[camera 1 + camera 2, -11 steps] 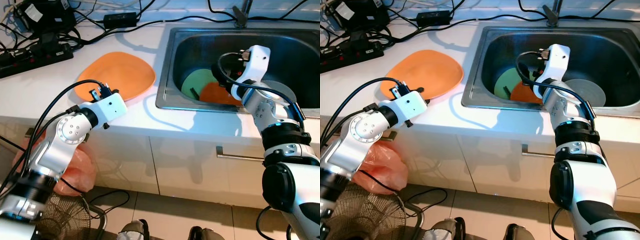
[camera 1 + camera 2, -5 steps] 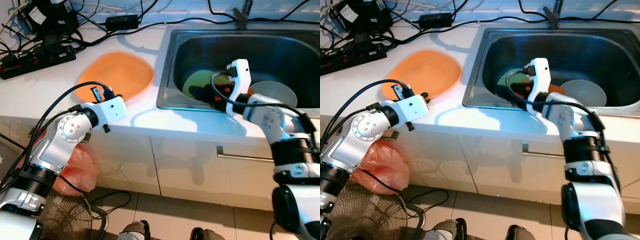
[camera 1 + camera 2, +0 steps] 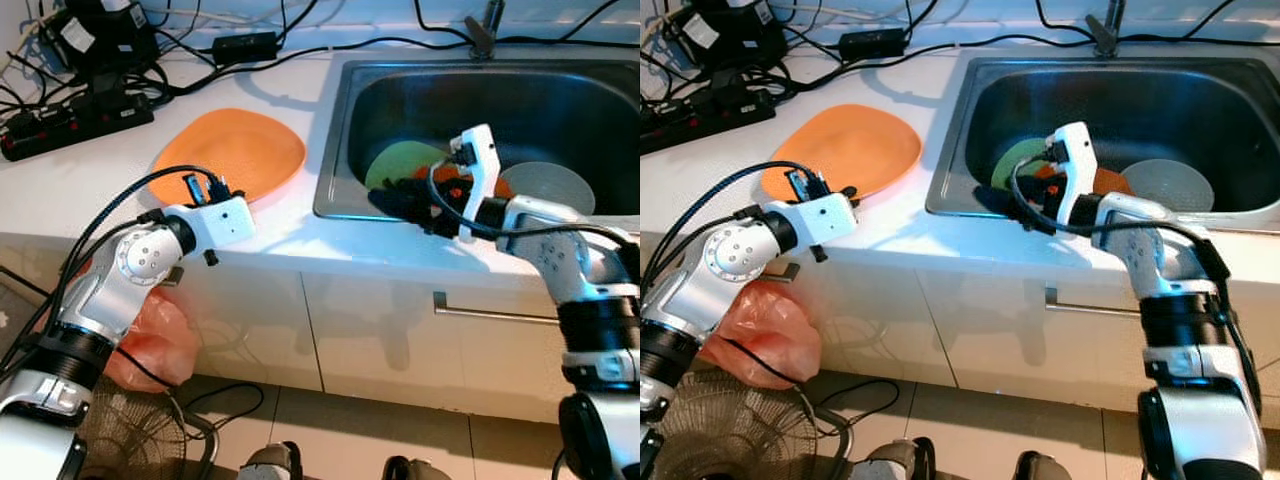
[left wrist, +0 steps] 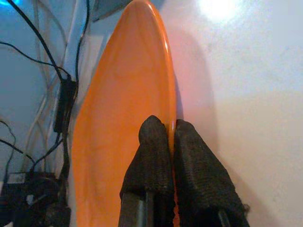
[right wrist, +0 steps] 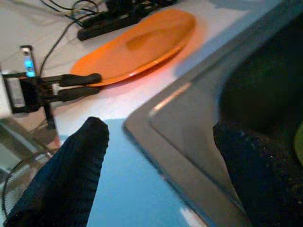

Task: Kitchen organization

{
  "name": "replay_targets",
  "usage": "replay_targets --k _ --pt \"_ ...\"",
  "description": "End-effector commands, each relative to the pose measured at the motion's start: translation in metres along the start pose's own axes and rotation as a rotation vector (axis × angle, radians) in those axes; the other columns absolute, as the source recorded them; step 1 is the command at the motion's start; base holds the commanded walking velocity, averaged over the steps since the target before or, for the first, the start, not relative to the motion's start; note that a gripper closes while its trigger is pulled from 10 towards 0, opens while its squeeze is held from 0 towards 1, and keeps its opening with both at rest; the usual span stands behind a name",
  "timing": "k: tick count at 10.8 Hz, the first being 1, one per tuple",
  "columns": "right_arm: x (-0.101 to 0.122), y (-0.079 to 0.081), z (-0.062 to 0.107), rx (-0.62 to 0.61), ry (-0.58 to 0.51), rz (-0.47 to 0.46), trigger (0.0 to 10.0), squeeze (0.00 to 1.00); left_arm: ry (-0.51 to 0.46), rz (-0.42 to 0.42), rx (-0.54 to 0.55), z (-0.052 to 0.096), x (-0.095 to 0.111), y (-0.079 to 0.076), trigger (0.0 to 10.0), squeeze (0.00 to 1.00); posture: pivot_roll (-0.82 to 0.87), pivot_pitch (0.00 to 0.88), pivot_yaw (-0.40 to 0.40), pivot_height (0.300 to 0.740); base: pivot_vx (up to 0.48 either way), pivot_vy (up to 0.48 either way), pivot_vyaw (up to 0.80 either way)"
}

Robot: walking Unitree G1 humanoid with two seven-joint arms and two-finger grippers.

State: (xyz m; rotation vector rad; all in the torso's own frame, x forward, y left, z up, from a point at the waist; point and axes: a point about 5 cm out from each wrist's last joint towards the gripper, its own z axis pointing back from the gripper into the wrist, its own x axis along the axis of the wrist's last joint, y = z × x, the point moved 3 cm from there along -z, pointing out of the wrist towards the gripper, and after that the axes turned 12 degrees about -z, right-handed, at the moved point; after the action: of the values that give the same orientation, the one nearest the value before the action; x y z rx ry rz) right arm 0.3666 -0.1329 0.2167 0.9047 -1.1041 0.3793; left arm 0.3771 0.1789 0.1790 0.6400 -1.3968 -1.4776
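Observation:
My right gripper is open, but the orange plate spreads far wider than its fingertips, so it next needs to pinch the plate by its thin rim on the sink side.
A large orange plate (image 3: 235, 150) lies on the white counter (image 3: 90, 190) left of the sink. My left gripper (image 3: 208, 186) is at the plate's near rim, and in the left wrist view the gripper (image 4: 165, 125) is shut on the rim of the orange plate (image 4: 118, 118). My right gripper (image 3: 398, 200) hangs over the near left rim of the steel sink (image 3: 335, 160), pointing left. Its fingers (image 5: 75, 161) stand wide open with nothing between them. In the sink lie a green plate (image 3: 400, 160), an orange dish (image 3: 447, 180) and a grey plate (image 3: 548, 185).
Power strips (image 3: 75, 115) and tangled black cables crowd the back left of the counter. A tap base (image 3: 483, 30) stands behind the sink. Below the counter are a cabinet handle (image 3: 490, 312), a pink bag (image 3: 150, 340) and a wire fan guard (image 3: 130, 440) on the floor.
My right gripper has come back out of the sink basin to its near left rim and now points left. The left gripper stays at the orange plate's rim.

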Motion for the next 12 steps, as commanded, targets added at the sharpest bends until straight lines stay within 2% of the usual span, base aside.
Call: replay_targets --k 1,3,5,7,8,10,11,12 --pt "-0.004 0.006 -0.001 0.032 0.02 0.006 10.0 0.0 0.05 -0.006 -0.018 0.001 -0.011 -0.009 0.0 0.0 0.1 0.149 0.109 0.74 0.0 0.0 0.0" --pt "-0.003 0.006 -0.001 0.026 0.015 0.008 10.0 0.0 0.04 -0.083 0.098 0.0 -0.005 -0.001 0.0 0.0 0.1 0.149 0.111 0.74 0.0 0.0 0.0" --pt "-0.002 0.007 -0.001 0.029 0.012 0.01 10.0 0.0 -0.023 -0.165 0.235 0.002 0.013 0.007 0.0 0.0 0.1 0.148 0.111 0.74 0.0 0.0 0.0" --pt "0.0 0.008 -0.001 0.027 0.006 0.01 10.0 0.0 -0.057 -0.217 0.329 0.003 0.022 0.012 0.0 0.0 0.1 0.147 0.112 0.74 0.0 0.0 0.0" --pt "0.0 0.007 -0.001 0.023 0.002 0.011 10.0 0.0 -0.092 -0.282 0.443 0.007 0.031 0.018 0.0 0.0 0.1 0.147 0.112 0.74 0.0 0.0 0.0" --pt "0.001 0.008 -0.001 0.023 -0.002 0.008 10.0 0.0 -0.147 -0.343 0.541 0.011 0.044 0.02 0.0 0.0 0.1 0.149 0.11 0.74 0.0 0.0 0.0" --pt "0.005 0.01 -0.002 0.04 -0.029 -0.021 10.0 0.0 -0.215 -0.36 0.591 0.011 0.057 0.019 0.0 0.0 0.1 0.148 0.108 0.74 0.0 0.0 0.0" --pt "0.016 0.016 -0.003 0.076 -0.088 -0.085 10.0 0.0 -0.24 -0.36 0.588 0.006 0.063 0.012 0.0 0.0 0.1 0.148 0.108 0.74 0.0 0.0 0.0"
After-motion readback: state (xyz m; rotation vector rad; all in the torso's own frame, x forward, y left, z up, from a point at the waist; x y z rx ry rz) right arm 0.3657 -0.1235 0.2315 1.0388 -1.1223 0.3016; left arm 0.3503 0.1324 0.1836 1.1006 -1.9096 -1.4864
